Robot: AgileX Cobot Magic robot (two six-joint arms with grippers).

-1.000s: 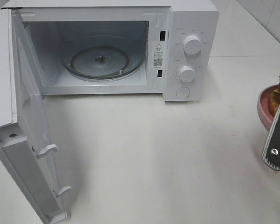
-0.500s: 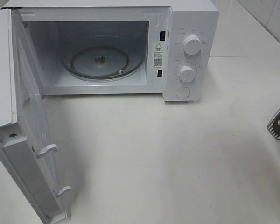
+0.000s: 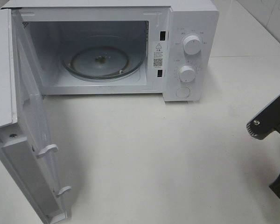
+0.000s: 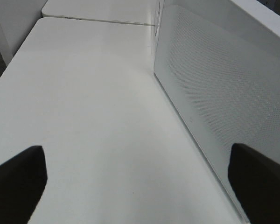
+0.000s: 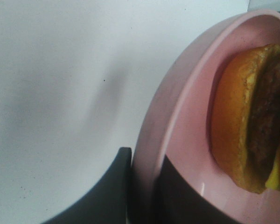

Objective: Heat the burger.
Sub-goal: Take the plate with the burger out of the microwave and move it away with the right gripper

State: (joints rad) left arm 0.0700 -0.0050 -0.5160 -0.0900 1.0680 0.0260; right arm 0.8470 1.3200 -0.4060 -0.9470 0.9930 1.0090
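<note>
The pink plate's rim (image 5: pixel 175 95) slants above the tabletop, apart from its shadow, so my right gripper should hold the plate until I lower it.
In the right wrist view the burger (image 5: pixel 242 121) lies on a pink round plate (image 5: pixel 177 107); its golden-brown bun, dark patty and a bit of yellow cheese show. My right gripper (image 5: pixel 144 189) is shut on the plate's rim, with one dark finger (image 5: pixel 113 189) outside and the other inside. In the exterior view only the right arm's dark parts (image 3: pixel 269 117) show at the right edge; burger and plate are out of frame. My left gripper (image 4: pixel 140 186) is open and empty beside the microwave door (image 4: pixel 214 93).
The white microwave (image 3: pixel 191 28) stands at the back with its door (image 3: pixel 28 140) swung open to the left and a glass turntable (image 3: pixel 100 60) inside. White table (image 3: pixel 154 154) spreads in front of it.
Earlier the plate and burger showed at the exterior view's right edge; now they are out of frame. The right arm's dark parts have shifted and turned at that edge.
</note>
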